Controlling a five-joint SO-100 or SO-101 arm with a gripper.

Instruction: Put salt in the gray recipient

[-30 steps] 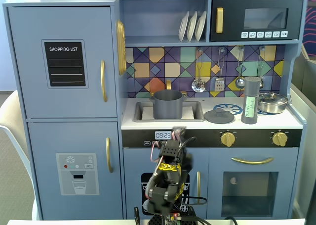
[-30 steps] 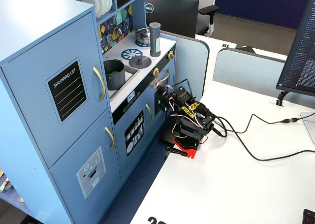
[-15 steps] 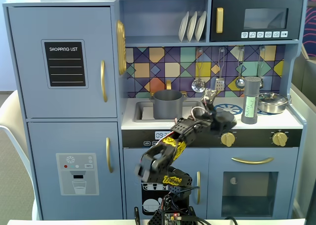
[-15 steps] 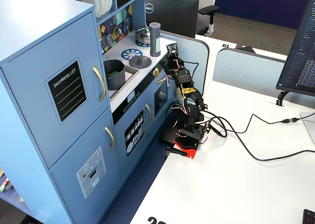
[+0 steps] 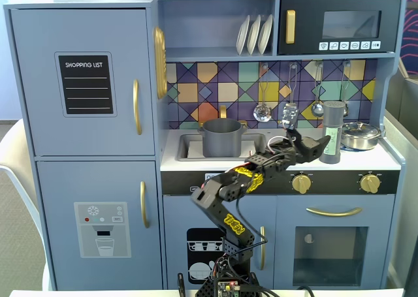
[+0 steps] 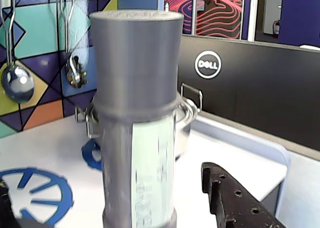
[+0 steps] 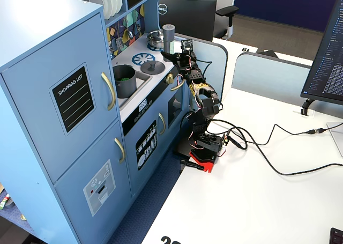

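My gripper will grab the salt shaker by its body (image 5: 332, 135) next, to shake salt into the gray recipient (image 5: 222, 137).
The salt (image 5: 333, 132) is a tall gray shaker with a pale green label, upright on the counter's right side. In the wrist view the salt (image 6: 137, 138) fills the middle, between my two fingers. One black finger (image 6: 230, 203) stands clear to its right and the other just shows at the lower left corner. My gripper (image 5: 312, 140) is open around the shaker without touching it; it also shows in the wrist view (image 6: 107, 185) and in a fixed view (image 7: 172, 53). The gray recipient (image 5: 222, 137) stands in the sink, left of the arm, and shows in a fixed view (image 7: 125, 79).
A shiny silver pan (image 5: 361, 135) sits right behind the salt (image 6: 184, 125). A flat gray lid with a knob (image 7: 153, 67) lies on the counter in front of a blue burner. Ladles (image 5: 262, 111) hang on the tiled back wall. The counter's raised side wall (image 6: 240, 143) is close on the right.
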